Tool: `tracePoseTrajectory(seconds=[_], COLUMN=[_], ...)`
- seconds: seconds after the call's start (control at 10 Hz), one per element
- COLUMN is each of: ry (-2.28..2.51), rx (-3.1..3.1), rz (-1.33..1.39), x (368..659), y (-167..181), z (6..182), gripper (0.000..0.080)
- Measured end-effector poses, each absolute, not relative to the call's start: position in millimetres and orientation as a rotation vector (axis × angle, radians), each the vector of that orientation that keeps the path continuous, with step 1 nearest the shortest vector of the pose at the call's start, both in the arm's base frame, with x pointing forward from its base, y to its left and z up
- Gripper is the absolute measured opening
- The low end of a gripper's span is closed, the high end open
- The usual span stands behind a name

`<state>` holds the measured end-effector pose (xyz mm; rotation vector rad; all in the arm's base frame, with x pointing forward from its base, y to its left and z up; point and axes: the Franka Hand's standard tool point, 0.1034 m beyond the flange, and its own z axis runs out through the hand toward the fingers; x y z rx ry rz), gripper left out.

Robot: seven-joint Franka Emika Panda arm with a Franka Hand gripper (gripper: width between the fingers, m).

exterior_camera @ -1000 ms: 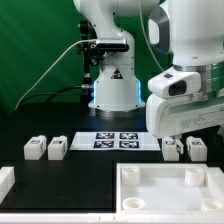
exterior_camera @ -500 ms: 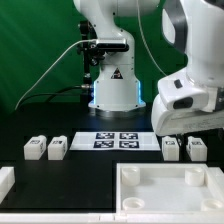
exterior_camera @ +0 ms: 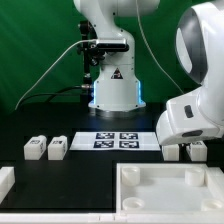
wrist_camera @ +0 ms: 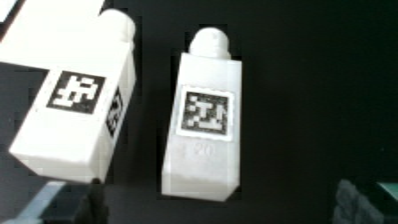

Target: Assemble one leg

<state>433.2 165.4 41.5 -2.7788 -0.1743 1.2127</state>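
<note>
Next, my gripper grabs the sides of the leg in line with my fingers, away from the round peg, to insert that peg.
In the wrist view two white legs lie side by side on the black table, each with a square tag. One leg lies in line with the gap between my open fingers. The other leg lies beside it, near one fingertip. My gripper is open, empty and above them. In the exterior view the arm's hand hangs over the two right-hand legs, partly hiding them. Two more legs stand on that view's left.
The large white rimmed tabletop lies in front at the exterior view's right. The marker board lies mid-table before the robot base. A white piece sits at the left edge.
The arm's hand has moved toward the exterior view's right and come down over the two right-hand legs. No part has moved.
</note>
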Motion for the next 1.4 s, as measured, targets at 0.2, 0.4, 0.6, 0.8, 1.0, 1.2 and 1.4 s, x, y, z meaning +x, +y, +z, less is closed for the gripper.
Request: tracePoseTrajectory(seconds=[0.2, 0.4, 0.6, 0.8, 1.0, 1.2, 1.4], ry=[-0.075, -0.072, -0.068, -0.077, -0.077, -0.077, -0.077], rx=[-2.798, -2.799, -2.804, -2.804, -2.804, -2.804, -2.803], rz=[1.283, 1.296, 1.289, 1.298, 1.298, 1.298, 1.298], x=[418.8, 406.5, 397.4, 394.2, 394.4, 394.4, 394.4], y=[173.1, 173.2, 172.3, 174.1, 173.9, 173.9, 173.9], z=[34.6, 25.8, 17.2, 15.0, 15.0, 15.1, 15.1], gripper=[0.0649, 0.0649, 0.0649, 0.0649, 0.0521, 0.0374, 0.0289])
